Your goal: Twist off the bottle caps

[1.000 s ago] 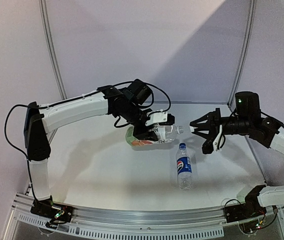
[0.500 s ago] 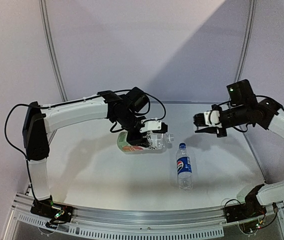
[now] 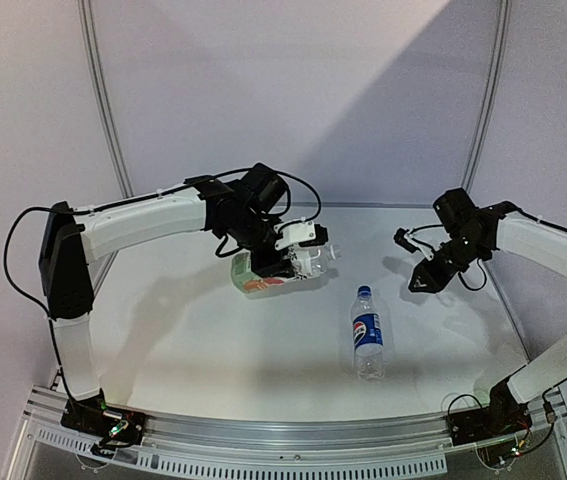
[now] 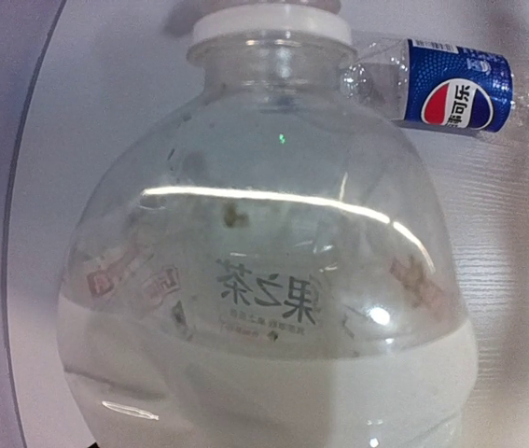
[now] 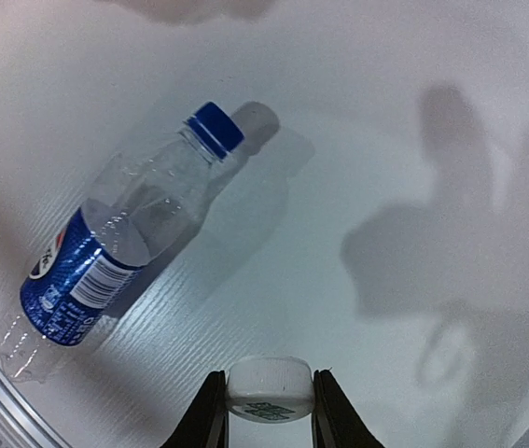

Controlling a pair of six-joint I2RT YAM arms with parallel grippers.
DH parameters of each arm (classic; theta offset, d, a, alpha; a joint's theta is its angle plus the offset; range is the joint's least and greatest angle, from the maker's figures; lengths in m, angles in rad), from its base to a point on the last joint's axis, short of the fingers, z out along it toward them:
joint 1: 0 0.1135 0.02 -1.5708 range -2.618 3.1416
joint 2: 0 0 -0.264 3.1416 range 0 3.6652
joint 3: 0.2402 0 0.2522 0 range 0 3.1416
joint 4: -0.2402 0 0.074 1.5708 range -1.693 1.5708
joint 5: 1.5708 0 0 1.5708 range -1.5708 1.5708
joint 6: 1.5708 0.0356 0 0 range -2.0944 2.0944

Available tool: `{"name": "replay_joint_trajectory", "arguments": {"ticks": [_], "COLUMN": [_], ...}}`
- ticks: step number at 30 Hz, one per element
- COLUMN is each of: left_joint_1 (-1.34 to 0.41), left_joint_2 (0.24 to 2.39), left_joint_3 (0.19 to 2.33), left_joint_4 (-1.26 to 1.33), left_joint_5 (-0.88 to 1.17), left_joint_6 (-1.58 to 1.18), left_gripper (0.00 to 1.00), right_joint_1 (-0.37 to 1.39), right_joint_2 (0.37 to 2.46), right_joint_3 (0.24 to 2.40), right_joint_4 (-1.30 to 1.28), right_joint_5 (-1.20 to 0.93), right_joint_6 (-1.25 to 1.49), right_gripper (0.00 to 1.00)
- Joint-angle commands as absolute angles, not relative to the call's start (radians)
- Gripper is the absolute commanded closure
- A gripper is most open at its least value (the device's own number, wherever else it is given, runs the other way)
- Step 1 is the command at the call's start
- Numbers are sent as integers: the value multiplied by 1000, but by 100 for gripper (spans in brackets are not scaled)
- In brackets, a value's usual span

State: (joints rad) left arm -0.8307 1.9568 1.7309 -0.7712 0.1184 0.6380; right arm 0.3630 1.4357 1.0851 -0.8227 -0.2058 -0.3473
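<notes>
The white cap (image 5: 269, 385) is well above the table and would fall onto it, so my right gripper should keep holding it and first move about 8 cm down and about 3 cm to the right, then let go.
The wide clear bottle (image 3: 255, 283) with the green-white-orange label is held tilted above the table, my left gripper (image 3: 298, 262) shut on its body. In the left wrist view it (image 4: 264, 280) fills the frame, its neck ending in a white ring, and the fingers are hidden. The white cap (image 5: 269, 385) is off that bottle, pinched between the shut fingers of my right gripper (image 5: 269, 403), which hangs over the table's right side (image 3: 423, 281). The slim Pepsi bottle (image 3: 367, 335) lies on the table between the arms, its blue cap (image 5: 217, 126) screwed on.
Grey frame posts (image 3: 103, 110) stand at the table's back corners. A perforated metal rail (image 3: 293, 450) runs along the near edge between the arm bases. The table's curved back edge (image 4: 21, 187) shows in the left wrist view.
My right arm has pulled away from the wide bottle's neck with the white cap, swinging right and turning downward. The left arm has drawn the bottle slightly left and back.
</notes>
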Motion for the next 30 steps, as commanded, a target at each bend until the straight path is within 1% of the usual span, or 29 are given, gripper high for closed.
{"name": "replay_joint_trajectory", "arguments": {"ticks": [1, 6, 15, 19, 25, 27, 30], "left_joint_1": [-827, -827, -828, -828, -828, -828, -828], "left_joint_2": [1930, 1927, 1932, 1933, 1937, 1935, 1933], "left_joint_3": [1738, 1746, 1759, 1771, 1772, 1773, 1772], "left_joint_4": [-750, -750, -753, -756, -760, -760, -761], "left_joint_5": [107, 98, 107, 114, 112, 110, 108], "left_joint_6": [620, 617, 603, 597, 607, 610, 614], "left_gripper": [100, 100, 100, 100, 100, 100, 100], "right_joint_1": [359, 359, 359, 357, 357, 357, 357], "right_joint_2": [1470, 1500, 1570, 1606, 1657, 1673, 1700], "right_joint_3": [1025, 994, 942, 947, 955, 958, 971], "right_joint_4": [-798, -774, -707, -693, -679, -681, -689], "right_joint_5": [-105, -89, -113, -108, -121, -128, -129], "right_joint_6": [-214, -172, -173, -185, -200, -210, -215], "right_gripper": [82, 77, 73, 71, 69, 63, 58]}}
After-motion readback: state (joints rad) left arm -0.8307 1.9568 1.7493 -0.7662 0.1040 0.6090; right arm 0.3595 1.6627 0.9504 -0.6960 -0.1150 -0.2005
